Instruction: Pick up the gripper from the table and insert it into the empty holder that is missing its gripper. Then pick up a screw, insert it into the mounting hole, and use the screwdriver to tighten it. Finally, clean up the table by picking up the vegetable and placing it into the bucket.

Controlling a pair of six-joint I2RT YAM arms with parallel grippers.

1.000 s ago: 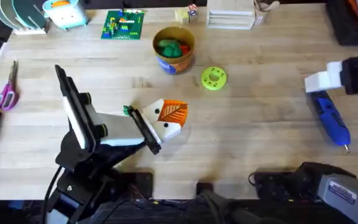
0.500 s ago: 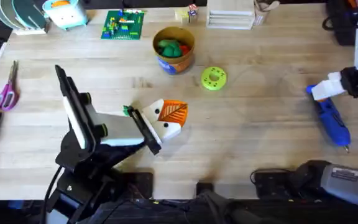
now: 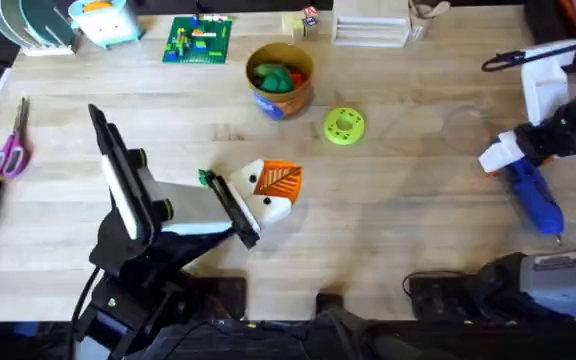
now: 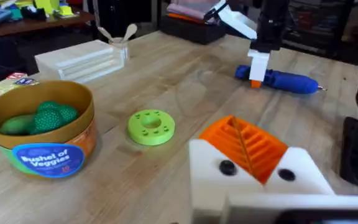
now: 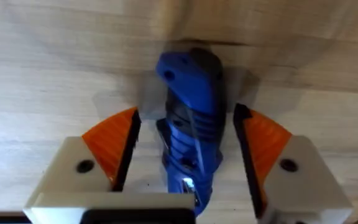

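The robot should next grab the blue screwdriver by its rear end (image 3: 526,178) (image 5: 196,118) with the right gripper. The screwdriver's tip then stays free of the fingers.
The blue screwdriver (image 3: 534,195) lies at the right of the table, tip toward the front edge. My right gripper (image 3: 501,155) is open at its rear end. In the right wrist view the orange pads (image 5: 118,134) stand either side of the screwdriver (image 5: 190,155) with small gaps. My left gripper (image 3: 278,183) rests near the table's middle, its orange pads shut together (image 4: 244,140) with nothing seen between them. The bucket (image 3: 280,95) stands behind it with green toy vegetables (image 4: 39,118) inside. The loose gripper piece, the holder and the screw are out of view.
A lime-green disc (image 3: 344,126) with holes lies right of the bucket. Purple scissors (image 3: 10,148) lie at the far left. A green brick plate (image 3: 198,40) and pale wooden boxes (image 3: 371,25) line the back edge.
My right gripper came down and to the left, and now straddles the screwdriver's rear end. The left arm has not moved.
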